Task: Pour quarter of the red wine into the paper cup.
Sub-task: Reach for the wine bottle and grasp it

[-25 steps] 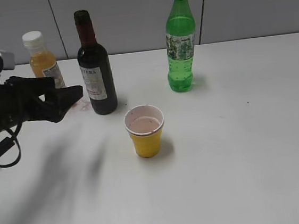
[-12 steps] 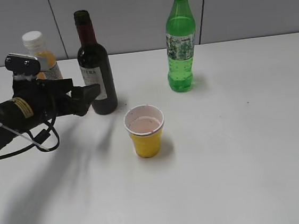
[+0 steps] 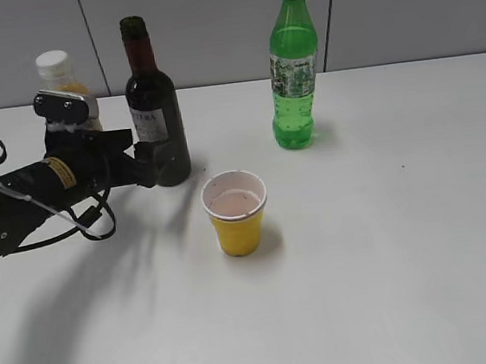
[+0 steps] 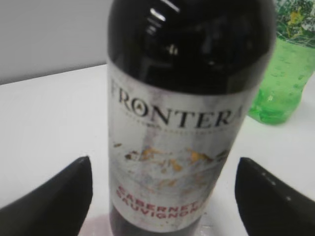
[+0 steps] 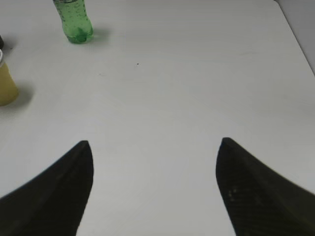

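Note:
Next, my left gripper grabs the red wine bottle by its labeled body (image 3: 154,126), to pour wine into the paper cup (image 3: 237,213).
The red wine bottle (image 3: 155,104) stands upright at the back left, dark glass with maroon neck foil and a white label. My left gripper (image 3: 149,162) is open at its lower body. In the left wrist view the bottle (image 4: 187,98) fills the space between my open left gripper (image 4: 162,164), one finger on each side with a gap. The yellow paper cup (image 3: 237,213) stands in front of the bottle to its right, with a little pinkish liquid inside; its edge shows in the right wrist view (image 5: 5,83). My right gripper (image 5: 155,145) is open and empty above bare table.
A green soda bottle (image 3: 294,72) stands at the back right of the cup, and also shows in the right wrist view (image 5: 74,19). An orange juice bottle (image 3: 58,75) with a white cap stands behind my left arm. A grey wall runs along the table's far edge.
My left arm has moved right, from the table's left edge up to the wine bottle, and its open fingers now stand either side of the bottle. The cup and bottles have not moved.

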